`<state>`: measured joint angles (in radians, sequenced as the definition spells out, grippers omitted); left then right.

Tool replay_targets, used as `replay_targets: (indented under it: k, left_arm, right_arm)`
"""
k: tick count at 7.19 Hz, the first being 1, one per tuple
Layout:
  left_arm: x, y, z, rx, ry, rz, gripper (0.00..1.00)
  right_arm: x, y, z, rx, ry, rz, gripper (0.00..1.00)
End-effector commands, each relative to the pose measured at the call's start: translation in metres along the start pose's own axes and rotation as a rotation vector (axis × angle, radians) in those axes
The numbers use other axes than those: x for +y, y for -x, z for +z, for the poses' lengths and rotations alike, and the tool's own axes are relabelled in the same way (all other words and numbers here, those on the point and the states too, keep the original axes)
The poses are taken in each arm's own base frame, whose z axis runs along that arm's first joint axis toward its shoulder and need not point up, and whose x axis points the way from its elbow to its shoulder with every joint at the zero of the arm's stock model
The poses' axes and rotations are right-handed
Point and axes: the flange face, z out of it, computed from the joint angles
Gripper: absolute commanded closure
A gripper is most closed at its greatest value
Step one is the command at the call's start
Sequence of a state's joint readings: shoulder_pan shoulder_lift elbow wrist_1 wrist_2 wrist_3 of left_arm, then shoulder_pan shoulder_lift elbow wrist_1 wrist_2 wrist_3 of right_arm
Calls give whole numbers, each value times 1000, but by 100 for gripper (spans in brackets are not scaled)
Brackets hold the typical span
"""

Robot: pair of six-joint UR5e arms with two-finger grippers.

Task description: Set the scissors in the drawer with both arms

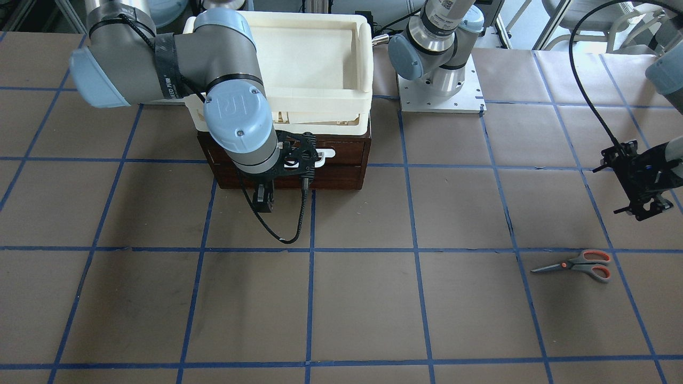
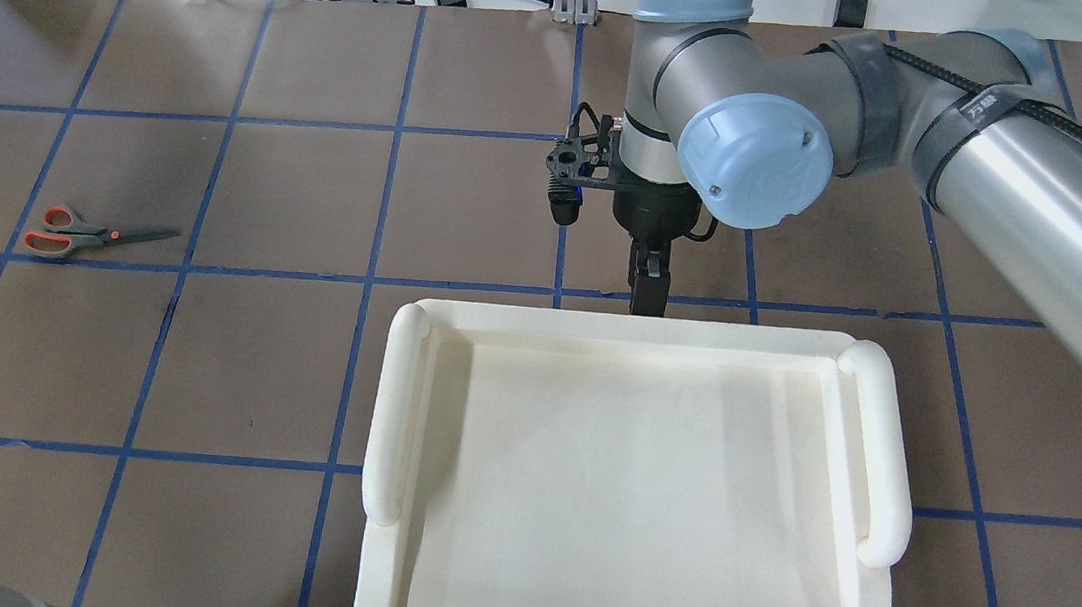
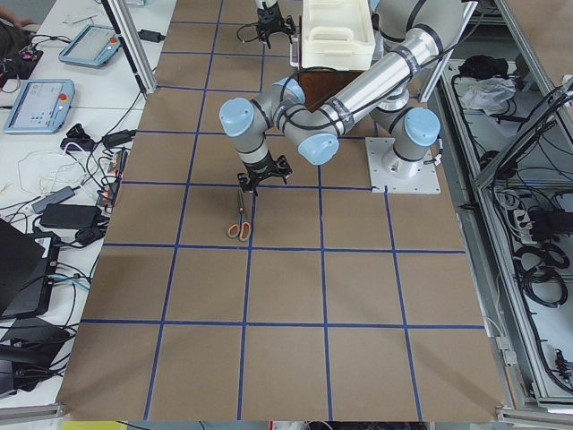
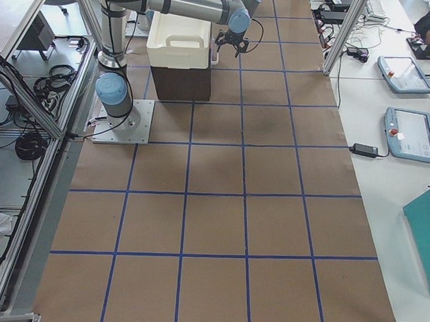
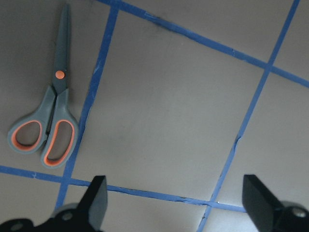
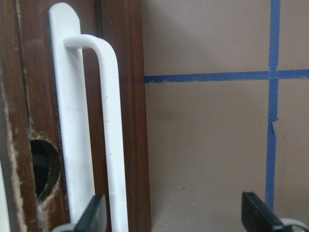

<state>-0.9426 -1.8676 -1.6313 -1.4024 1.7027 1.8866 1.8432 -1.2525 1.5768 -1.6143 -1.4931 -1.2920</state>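
I should pick up the scissors next with my left gripper by their grey orange-lined handles, because their pointed blades are bare on the brown paper.
The scissors (image 1: 579, 265) lie flat on the brown paper, with grey handles lined in orange-red; they also show in the overhead view (image 2: 91, 234) and the left wrist view (image 5: 50, 116). My left gripper (image 5: 176, 203) is open and empty, hovering above and beside them (image 1: 640, 197). The drawer (image 1: 341, 154) is shut in its dark-brown cabinet. Its white bar handle (image 6: 108, 135) runs just inside one finger of my right gripper (image 6: 176, 217), which is open and in front of the drawer (image 1: 264, 200).
A cream-white foam tray (image 2: 394, 409) sits on top of the cabinet (image 4: 179, 82). The left arm's base plate (image 1: 443, 98) stands beside the cabinet. Blue tape lines grid the brown paper.
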Motion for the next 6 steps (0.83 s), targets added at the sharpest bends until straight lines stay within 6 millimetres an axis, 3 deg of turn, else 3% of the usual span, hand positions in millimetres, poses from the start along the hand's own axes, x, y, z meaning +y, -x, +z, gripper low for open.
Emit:
replay_targets:
  k: [1, 2, 6]
  left_arm:
    - [8, 44, 39, -93, 5, 62, 0]
    - [5, 60, 55, -127, -34, 110, 0]
    - [-19, 89, 77, -184, 6, 192, 0]
  right_arm:
    - [-16, 6, 7, -4, 11, -34, 0]
    - [-17, 5, 8, -5, 8, -35, 0]
    - [-21, -5, 21, -7, 8, -34, 2]
